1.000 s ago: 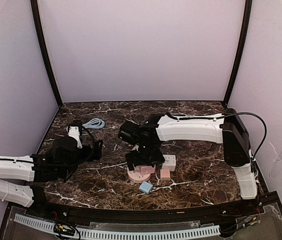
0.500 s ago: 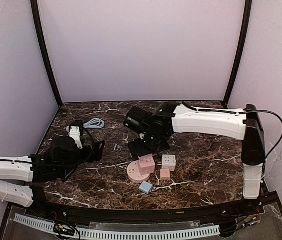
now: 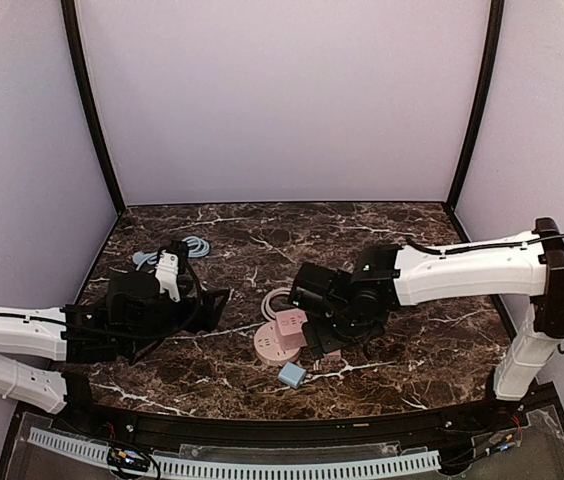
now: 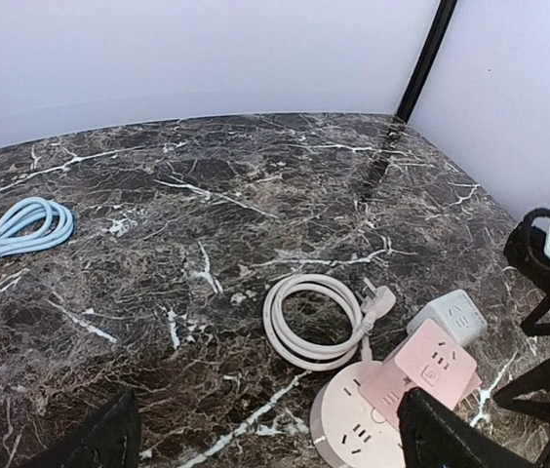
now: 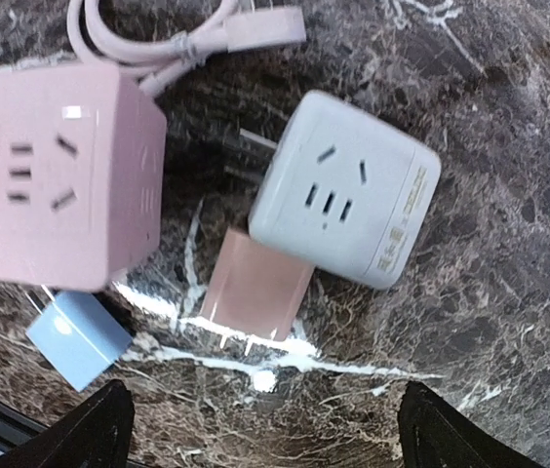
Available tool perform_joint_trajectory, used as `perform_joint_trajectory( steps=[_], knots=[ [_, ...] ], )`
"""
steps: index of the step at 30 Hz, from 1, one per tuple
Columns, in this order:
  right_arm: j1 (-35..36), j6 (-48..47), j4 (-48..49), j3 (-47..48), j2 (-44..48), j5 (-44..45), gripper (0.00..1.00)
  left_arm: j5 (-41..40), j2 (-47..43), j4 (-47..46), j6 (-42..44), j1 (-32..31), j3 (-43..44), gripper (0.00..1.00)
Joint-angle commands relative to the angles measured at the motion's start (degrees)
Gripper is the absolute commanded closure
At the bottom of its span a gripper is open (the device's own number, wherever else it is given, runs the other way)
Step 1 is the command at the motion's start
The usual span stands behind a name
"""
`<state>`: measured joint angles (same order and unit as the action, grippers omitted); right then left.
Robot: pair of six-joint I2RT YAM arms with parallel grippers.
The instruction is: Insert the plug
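I should grab the small pink adapter [image 5: 255, 285] with my right gripper, across its sides near its prongs. The adapter's far end then stays free for my left gripper to grab and insert the adapter.
A coiled white cable [image 4: 314, 320] with its plug [image 4: 377, 304] lies on the marble, just behind a round pink power strip [image 4: 363, 434]. A pink cube socket [image 4: 434, 363] sits on the strip, and a white cube socket [image 5: 343, 200] stands beside it. A small pink adapter [image 5: 255, 285] and a blue adapter [image 5: 78, 336] lie close by. My right gripper [image 5: 267, 429] hangs open over the white cube and pink adapter, holding nothing. My left gripper [image 4: 270, 444] is open and empty, left of the strip and pointed at the cable. From above, the right gripper [image 3: 327, 335] hides the white cube.
A light blue coiled cable [image 4: 12, 232] lies at the back left. The right arm's black wrist [image 4: 548, 253] stands close to the sockets on their right. The table's front edge [image 3: 282, 415] runs just below the blue adapter [image 3: 291, 375].
The right arm has swung from behind the sockets to their right and risen a little, uncovering the white cable. The left gripper has moved right toward the strip.
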<state>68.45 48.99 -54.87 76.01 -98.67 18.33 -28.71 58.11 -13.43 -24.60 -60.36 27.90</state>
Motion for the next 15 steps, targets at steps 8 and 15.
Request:
perform_joint_trajectory(
  steps=[8,15],
  knots=[
    [6.5,16.9,12.2,-11.9,0.9,4.6,0.11,-0.5,-0.1,3.9,0.4,-2.2,2.4,0.09],
    [6.6,19.5,19.8,-16.6,0.9,9.1,0.2,-0.7,-1.1,4.1,0.4,-2.3,2.0,0.09]
  ],
)
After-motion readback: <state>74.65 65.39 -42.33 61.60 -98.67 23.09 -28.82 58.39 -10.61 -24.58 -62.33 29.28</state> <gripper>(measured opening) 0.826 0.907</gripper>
